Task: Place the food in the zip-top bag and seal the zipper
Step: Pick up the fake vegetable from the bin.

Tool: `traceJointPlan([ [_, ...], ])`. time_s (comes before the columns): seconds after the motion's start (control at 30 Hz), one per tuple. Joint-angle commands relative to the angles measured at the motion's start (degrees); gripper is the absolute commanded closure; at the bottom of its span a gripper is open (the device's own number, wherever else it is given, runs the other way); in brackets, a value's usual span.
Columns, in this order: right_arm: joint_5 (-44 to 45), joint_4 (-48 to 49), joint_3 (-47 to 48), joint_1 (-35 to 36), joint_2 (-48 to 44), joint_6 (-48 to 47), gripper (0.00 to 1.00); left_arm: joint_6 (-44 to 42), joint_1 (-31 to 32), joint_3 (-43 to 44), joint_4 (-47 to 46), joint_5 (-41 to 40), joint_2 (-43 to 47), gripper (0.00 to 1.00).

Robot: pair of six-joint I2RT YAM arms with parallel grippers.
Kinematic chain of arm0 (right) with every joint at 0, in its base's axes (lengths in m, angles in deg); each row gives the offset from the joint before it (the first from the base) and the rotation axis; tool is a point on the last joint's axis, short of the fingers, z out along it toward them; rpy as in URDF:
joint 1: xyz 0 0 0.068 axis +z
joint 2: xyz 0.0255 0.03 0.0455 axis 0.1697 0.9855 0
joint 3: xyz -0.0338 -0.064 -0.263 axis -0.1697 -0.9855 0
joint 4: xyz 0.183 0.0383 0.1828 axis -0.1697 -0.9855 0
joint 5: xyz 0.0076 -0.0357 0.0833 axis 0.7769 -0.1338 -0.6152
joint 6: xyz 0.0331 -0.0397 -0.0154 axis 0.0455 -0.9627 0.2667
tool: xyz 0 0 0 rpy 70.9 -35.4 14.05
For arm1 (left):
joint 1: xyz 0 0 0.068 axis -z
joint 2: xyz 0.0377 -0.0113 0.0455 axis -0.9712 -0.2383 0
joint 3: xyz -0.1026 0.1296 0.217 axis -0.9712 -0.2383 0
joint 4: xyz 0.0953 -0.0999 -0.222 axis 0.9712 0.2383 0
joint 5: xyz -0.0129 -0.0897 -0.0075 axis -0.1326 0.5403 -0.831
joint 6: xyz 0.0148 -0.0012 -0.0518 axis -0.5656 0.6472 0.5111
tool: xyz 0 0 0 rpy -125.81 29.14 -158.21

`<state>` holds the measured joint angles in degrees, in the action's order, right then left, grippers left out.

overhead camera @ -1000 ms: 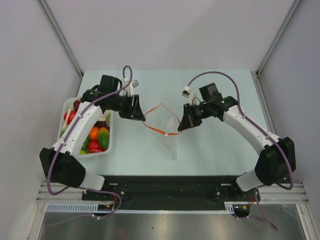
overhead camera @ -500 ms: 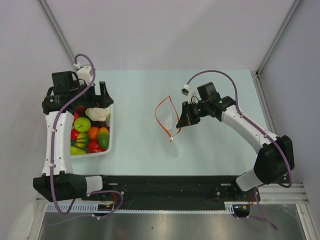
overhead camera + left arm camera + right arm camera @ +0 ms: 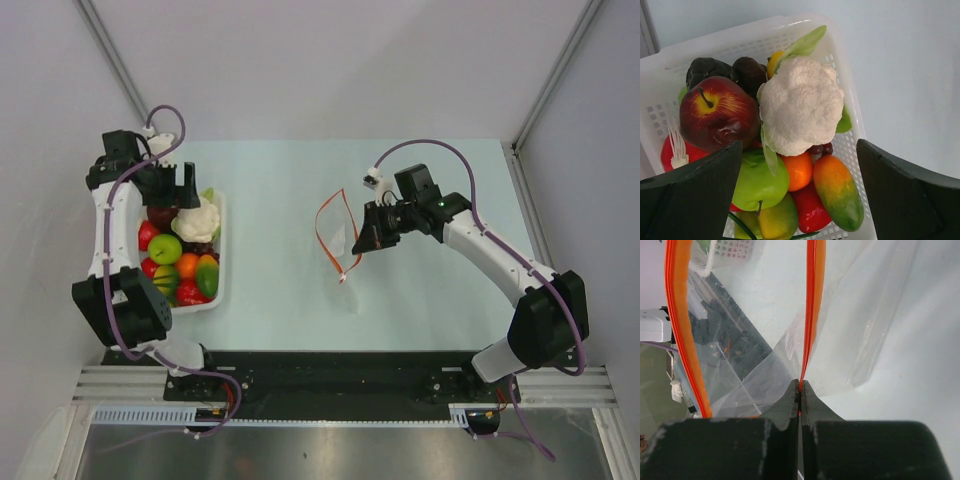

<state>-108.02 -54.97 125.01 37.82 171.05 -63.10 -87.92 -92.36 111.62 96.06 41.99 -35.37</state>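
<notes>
The robot's left hand should grab the cauliflower from above by its white top (image 3: 198, 221) (image 3: 802, 106), so that its body can go into the bag's opening first.
The food lies heaped in a white tray (image 3: 223, 262) at the table's left: a whitish cauliflower (image 3: 800, 102) on top, a red apple (image 3: 717, 112), green apple (image 3: 760, 180), orange (image 3: 799, 170), mango (image 3: 837, 192), red pepper (image 3: 810, 207) and dark pieces (image 3: 747, 72). My left gripper (image 3: 170, 193) hovers open and empty above the heap, its jaws wide either side of the cauliflower (image 3: 197, 222). My right gripper (image 3: 364, 246) is shut on the orange-red zipper (image 3: 811, 315) of the clear zip-top bag (image 3: 337, 243), holding it up with the mouth gaping.
The tray's mesh wall (image 3: 850, 100) borders bare pale table to its right. The bag's far zipper edge (image 3: 682, 315) curves away at the left of the right wrist view. Grey walls close in the table on both sides and at the back.
My left gripper let go of the bag's mouth and swung left over the tray. The bag's mouth narrowed and now hangs from my right gripper alone.
</notes>
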Motion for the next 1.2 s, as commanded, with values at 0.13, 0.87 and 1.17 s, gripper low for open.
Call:
traceJointPlan([
  [0.13,0.9,1.8,1.6,0.2,0.1,0.7,1.0,4.2,6.9,-4.3,-9.6,-14.2,2.3,0.0],
  [0.87,1.6,0.7,1.5,0.2,0.3,-0.1,1.0,4.0,12.8,3.1,-5.5,-23.1,-9.3,0.02],
  [1.17,1.9,0.8,1.2,0.1,0.2,-0.3,1.0,4.9,14.4,2.6,-2.1,-24.5,-12.9,0.11],
])
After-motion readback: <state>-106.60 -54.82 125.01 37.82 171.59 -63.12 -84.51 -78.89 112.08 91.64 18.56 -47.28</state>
